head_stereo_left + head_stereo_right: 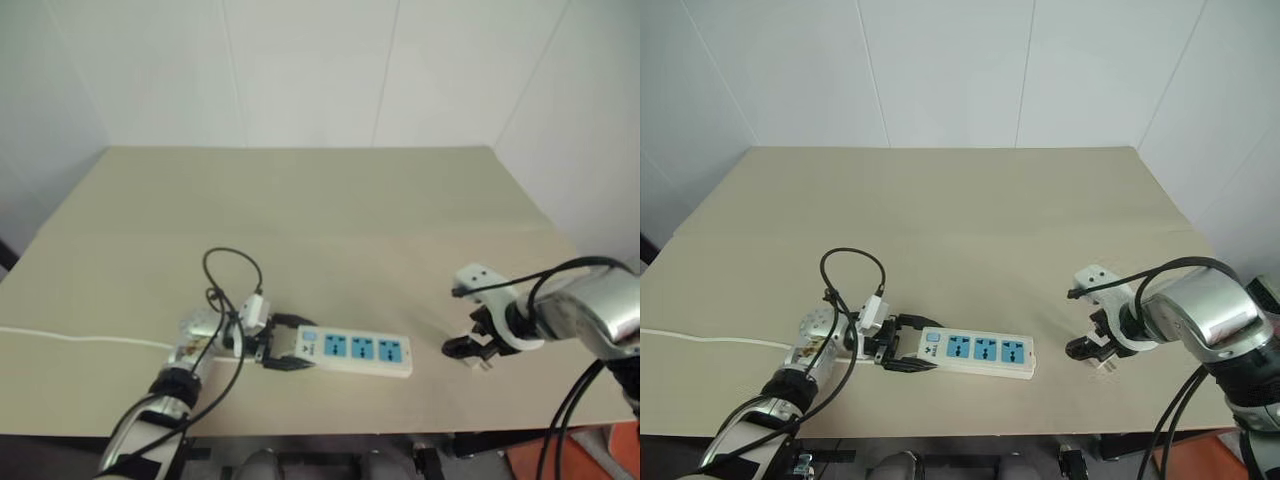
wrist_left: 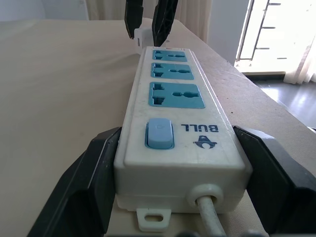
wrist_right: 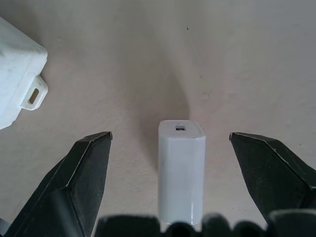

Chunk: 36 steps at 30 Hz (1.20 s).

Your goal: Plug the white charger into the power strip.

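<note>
I need to close my right gripper on the charger now, since its fingers reach down beside both long sides of the white charger point(image 3: 181, 168).
The power strip point(image 1: 355, 350), a white bar with three blue outlets and a blue switch point(image 2: 159, 133), lies flat near the table's front edge. My left gripper point(image 1: 280, 352) is shut on its switch end, one black finger point(image 2: 94, 173) against each long side. To the strip's right, the white charger point(image 3: 181, 168) lies on the table. My right gripper point(image 3: 170, 140) points down over it, open, with a gap between the charger and each finger. In the left wrist view the right gripper point(image 2: 148, 19) and charger point(image 2: 143, 37) show just beyond the strip's far end.
The strip's thin white cord point(image 1: 80, 338) trails left along the beige table point(image 1: 320, 210). A black cable loop point(image 1: 230, 265) rises from my left wrist. The strip's far end with its mounting tab point(image 3: 17, 74) sits close to the right gripper. White walls stand behind the table.
</note>
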Tool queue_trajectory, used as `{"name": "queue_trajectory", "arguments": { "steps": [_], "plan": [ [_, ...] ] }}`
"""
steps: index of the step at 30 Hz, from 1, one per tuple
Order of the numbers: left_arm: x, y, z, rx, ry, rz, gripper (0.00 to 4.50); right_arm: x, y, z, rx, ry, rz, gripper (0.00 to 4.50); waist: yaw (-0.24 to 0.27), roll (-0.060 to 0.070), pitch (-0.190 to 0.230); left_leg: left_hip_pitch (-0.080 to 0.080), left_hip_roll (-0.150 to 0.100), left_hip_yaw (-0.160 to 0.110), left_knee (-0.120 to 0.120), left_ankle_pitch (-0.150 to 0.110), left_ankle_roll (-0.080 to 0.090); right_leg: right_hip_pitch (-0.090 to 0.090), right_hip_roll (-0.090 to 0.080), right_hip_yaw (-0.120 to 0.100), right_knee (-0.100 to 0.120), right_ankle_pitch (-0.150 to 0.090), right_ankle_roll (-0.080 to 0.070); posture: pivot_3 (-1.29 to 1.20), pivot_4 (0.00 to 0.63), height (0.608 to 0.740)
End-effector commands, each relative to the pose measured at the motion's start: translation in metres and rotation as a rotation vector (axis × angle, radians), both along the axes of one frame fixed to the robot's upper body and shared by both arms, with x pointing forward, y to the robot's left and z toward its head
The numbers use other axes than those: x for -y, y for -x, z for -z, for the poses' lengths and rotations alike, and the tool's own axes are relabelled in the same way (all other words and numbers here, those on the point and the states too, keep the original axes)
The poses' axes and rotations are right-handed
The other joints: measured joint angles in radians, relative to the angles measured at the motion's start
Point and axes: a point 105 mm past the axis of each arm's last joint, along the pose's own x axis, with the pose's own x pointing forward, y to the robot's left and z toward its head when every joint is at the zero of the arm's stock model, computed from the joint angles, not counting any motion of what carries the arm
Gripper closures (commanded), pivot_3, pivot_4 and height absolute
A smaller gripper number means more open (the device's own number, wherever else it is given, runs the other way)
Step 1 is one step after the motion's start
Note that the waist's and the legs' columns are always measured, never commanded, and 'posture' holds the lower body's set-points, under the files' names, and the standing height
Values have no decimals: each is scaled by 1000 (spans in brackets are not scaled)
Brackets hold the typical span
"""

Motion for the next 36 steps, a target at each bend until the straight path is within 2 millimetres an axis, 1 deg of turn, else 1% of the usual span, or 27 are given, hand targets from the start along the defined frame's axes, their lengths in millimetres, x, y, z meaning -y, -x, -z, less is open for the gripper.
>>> {"name": "queue_trajectory", "arguments": {
  "steps": [1, 2, 5, 10, 11, 14, 15, 17, 21, 22, 23, 25, 26, 27, 28, 29, 30, 33, 34, 35, 36],
  "plan": [
    [1, 3, 0, 17, -16, 18, 1228, 0, -7, -9, 42, -2, -9, 0, 0, 0, 0, 0, 0, 0, 0, 0, 0, 0, 0, 0, 0, 0, 0, 0, 150, 740],
    [1, 3, 0, 17, -16, 17, 1228, 0, -8, -9, 41, -6, -11, 0, 0, 0, 0, 0, 0, 0, 0, 0, 0, 0, 0, 0, 0, 0, 0, 0, 150, 740],
    [0, 4, 0, 17, -15, 15, 1228, -1, -9, -9, 39, -7, -12, 488, 0, 0, 0, 0, 0, 0, 0, 0, 0, 0, 0, 0, 0, 0, 0, 0, 150, 740],
    [-2, 4, 1, 16, -19, 10, 1228, -1, -9, -5, 23, 19, -34, 1993, -1, 0, 0, 0, 0, 0, 0, 0, 0, 0, 0, 0, 0, 0, 0, 0, 150, 740],
    [-2, 4, 1, 15, -19, 9, 1228, -1, -9, -5, 22, 21, -35, 2374, -1, 0, 0, 0, 0, 0, 0, 0, 0, 0, 0, 0, 0, 0, 0, 0, 150, 740],
    [-2, 4, 1, 17, -21, 5, 1228, -1, -9, -5, 21, 34, -46, 3290, -1, 0, 0, 0, 0, 0, 0, 0, 0, 0, 0, 0, 0, 0, 0, 0, 150, 740],
    [-3, 4, 1, 17, -22, 5, 1228, -1, -9, -5, 21, 36, -47, 3371, -1, 0, 0, 0, 0, 0, 0, 0, 0, 0, 0, 0, 0, 0, 0, 0, 150, 740],
    [-3, 4, 0, 17, -24, 6, 1228, 0, -11, -10, 44, 54, -45, 3371, -1, 0, 0, 0, 0, 0, 0, 0, 0, 0, 0, 0, 0, 0, 0, 0, 150, 740],
    [-4, 3, -1, 15, -28, 4, 1228, -6, -17, -34, 158, 76, -93, 3371, -1, 0, 0, 0, 0, 0, 0, 0, 0, 0, 0, 0, 0, 0, 0, 0, 150, 740],
    [-4, 2, -1, 3, -28, -4, 1228, -12, -21, -47, 239, 73, -140, 3371, -1, 0, 0, 0, 0, 0, 0, 0, 0, -1, 0, 0, 0, 0, 0, 0, 150, 740],
    [-4, 1, -2, -7, -29, -9, 1228, -17, -23, -56, 295, 72, -172, 3371, -2, 0, 0, 0, 0, 0, 0, 0, 0, -1, 0, 0, 0, 0, 0, 0, 150, 740],
    [-6, -2, -1, -32, -41, -34, 1228, -34, -30, -84, 499, 15, -262, 3371, -2, 0, 0, 0, 0, 0, 0, 0, 0, -1, 0, 0, 0, 0, 0, 0, 150, 740],
    [-6, -3, -1, -39, -47, -41, 1228, -38, -32, -92, 558, -11, -278, 3371, -2, 0, 0, 0, 0, 0, -1, 0, 0, -1, 1, 0, 0, 0, 1, 0, 150, 740],
    [-8, -4, 1, -55, -70, -53, 1228, -49, -33, -101, 646, -120, -321, 3371, -3, 0, 0, 0, 1, 0, -1, 0, 0, -1, 1, 0, 0, 0, 1, 0, 150, 740],
    [-9, -5, 2, -66, -86, -60, 1228, -55, -33, -107, 700, -196, -344, 3371, -2, -2, -1, 0, 1, 0, -1, 0, 0, -1, 1, 0, 0, 0, 1, 0, 150, 740],
    [-9, -7, 2, -85, -91, -79, 1228, -63, -29, -109, 756, -314, -386, 3371, -2, -3, -2, 1, 1, -1, -1, 0, 0, 1, 2, 0, 0, 0, 1, 0, 150, 740],
    [-9, -8, 2, -98, -93, -92, 1228, -67, -26, -110, 798, -392, -410, 3371, -2, -4, -3, 2, 1, -1, -1, 0, 0, 2, 2, -1, -1, -1, 1, 0, 150, 740],
    [-11, -12, 1, -135, -104, -135, 1228, -81, -18, -100, 838, -667, -413, 3371, -1, -4, -3, 3, 1, -1, 0, 0, 0, 4, 2, -1, 0, 0, 1, 0, 150, 740],
    [-11, -13, 1, -138, -110, -146, 1228, -84, -18, -99, 855, -722, -403, 3371, -2, -4, -3, 3, 1, -1, 1, 0, 0, 4, 2, 0, 1, 0, 1, 0, 150, 740],
    [-11, -14, 2, -144, -116, -166, 1228, -87, -21, -96, 913, -746, -402, 3371, -3, -4, -3, 3, 1, -1, 1, 0, 0, 4, 2, 0, 2, 0, 1, 0, 150, 740],
    [-11, -15, 2, -141, -120, -181, 1228, -93, -21, -89, 907, -782, -427, 3371, -3, -3, -2, 3, 1, -1, 2, 0, 0, 4, 2, 0, 2, 0, 1, 0, 150, 740]
  ]
}}
